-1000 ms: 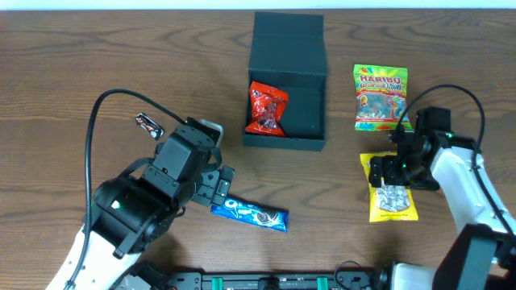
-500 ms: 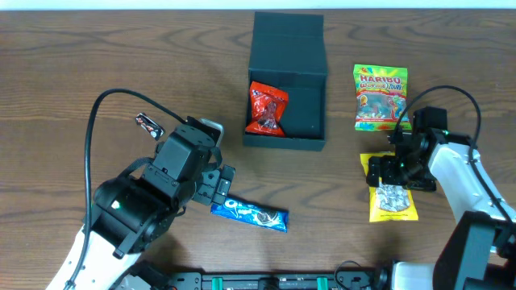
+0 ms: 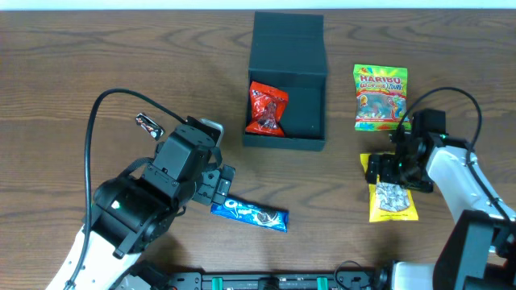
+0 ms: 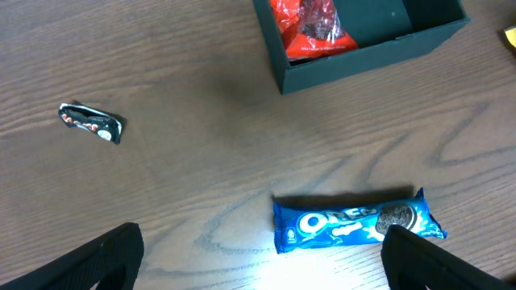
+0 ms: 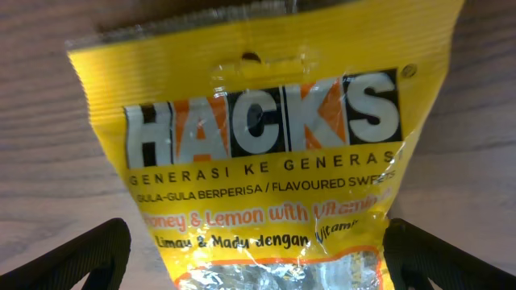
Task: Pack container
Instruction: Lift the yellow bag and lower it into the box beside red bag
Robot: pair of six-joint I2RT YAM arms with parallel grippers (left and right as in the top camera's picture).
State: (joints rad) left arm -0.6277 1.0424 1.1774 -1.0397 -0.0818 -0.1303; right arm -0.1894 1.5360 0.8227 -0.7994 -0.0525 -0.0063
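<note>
The fingertips of my right gripper are down beside the yellow Hacks bag's side edges and closing now would catch the bag, so it is time to close.
The dark teal container point(image 3: 306, 137) stands open at the back middle, lid flap raised, with a red snack packet point(image 3: 267, 108) inside; both also show in the left wrist view, container point(image 4: 379, 44) and packet point(image 4: 317, 24). My left gripper point(image 4: 258, 262) is open above the table, and the blue Oreo pack point(image 4: 355, 221) lies just ahead of its right finger point(image 4: 435, 258); the pack also shows from overhead point(image 3: 250, 214). My right gripper point(image 5: 256, 258) is open, its fingers straddling the yellow Hacks sweets bag point(image 5: 258, 153), which lies at the right point(image 3: 393, 201).
A Haribo bag point(image 3: 380, 97) lies right of the container. A small dark wrapped sweet point(image 3: 148, 124) lies at the left, also seen in the left wrist view point(image 4: 92, 122). The left arm's cable loops over the table's left side.
The right gripper has shifted slightly down and left over the yellow bag. The left arm and the Oreo pack have not moved.
</note>
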